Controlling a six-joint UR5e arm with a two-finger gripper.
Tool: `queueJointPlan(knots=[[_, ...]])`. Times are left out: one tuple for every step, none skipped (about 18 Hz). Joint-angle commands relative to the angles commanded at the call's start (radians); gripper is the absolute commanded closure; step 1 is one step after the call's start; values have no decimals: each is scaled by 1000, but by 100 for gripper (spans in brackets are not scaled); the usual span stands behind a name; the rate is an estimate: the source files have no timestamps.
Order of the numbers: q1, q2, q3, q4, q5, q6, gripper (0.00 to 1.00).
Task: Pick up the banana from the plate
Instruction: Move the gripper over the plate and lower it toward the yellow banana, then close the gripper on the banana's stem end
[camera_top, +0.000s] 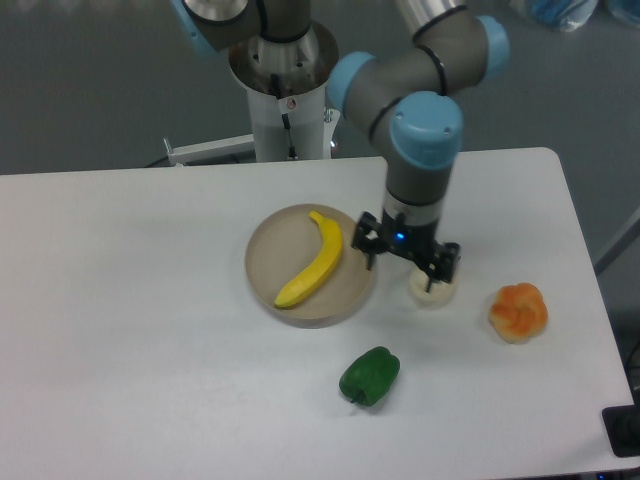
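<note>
I will pick up the banana from the plate (275, 243) next, and my gripper will hold the banana by its stem end (325, 226) for that.
The yellow banana (313, 262) lies diagonally across the round beige plate (275, 243) in the middle of the table, stem end toward the back right. My gripper (406, 260) hangs pointing down just to the right of the plate's right rim, a little above the table. Its two black fingers (366, 244) stand apart with nothing between them. It is beside the banana, not touching it.
A small white round object (432, 292) sits on the table under the gripper's right finger. An orange lumpy item (518, 311) lies to the right. A green bell pepper (370, 376) lies in front of the plate. The robot base (285, 90) stands behind the table.
</note>
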Motion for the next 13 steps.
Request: queueJointPlan(knots=[[-5,23,-35,12,-1,3,0],[-6,38,-68,29,-3,3,0],[-14,46,-100,50,-2,2,0],[-26,48,-124,78,-2,0,0],[-37,39,-144,112,2,0,0],[-51,29,-175,162,5,0,0],[-55,13,-189,196,6,2,0],[-57,5,-197,209,8,2,0],[-57,-23,-189,222,8,9,0],[-57,-39,-183,232,9,11,0],[-58,-49,-183,239,11,12,0],[-61,-52,-183,245,12,12,0],[-69,-61,-184,249,12,11,0]])
